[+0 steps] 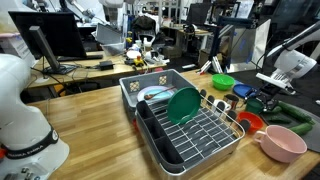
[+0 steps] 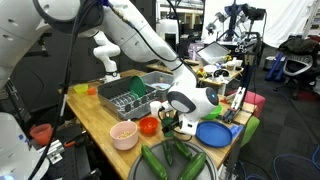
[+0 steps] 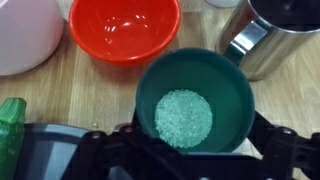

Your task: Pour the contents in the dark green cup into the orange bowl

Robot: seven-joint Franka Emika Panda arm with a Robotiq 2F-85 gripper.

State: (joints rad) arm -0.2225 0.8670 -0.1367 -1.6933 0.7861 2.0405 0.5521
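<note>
I should close my gripper on the cup now, because the dark green cup (image 3: 193, 100) is between my open fingertips, and they are beside the cup's sides.
In the wrist view the dark green cup (image 3: 193, 100) stands upright on the wooden table, holding a flat layer of pale grains (image 3: 183, 118). My gripper (image 3: 195, 152) is open, with its black fingers (image 3: 283, 143) standing either side of the cup's near half. The orange bowl (image 3: 125, 28) sits empty just beyond the cup, slightly to the left. In both exterior views the gripper (image 1: 262, 98) (image 2: 172, 120) is low over the table beside the orange bowl (image 1: 250, 122) (image 2: 149, 126); the cup is partly hidden under it there.
A pale pink bowl (image 3: 25, 35) (image 1: 283, 142) sits next to the orange bowl. A shiny metal cup (image 3: 270, 40) stands close on the cup's far right. A dish rack (image 1: 175, 130) holds a teal plate (image 1: 183, 105). A blue dish (image 2: 213, 133) lies near the gripper.
</note>
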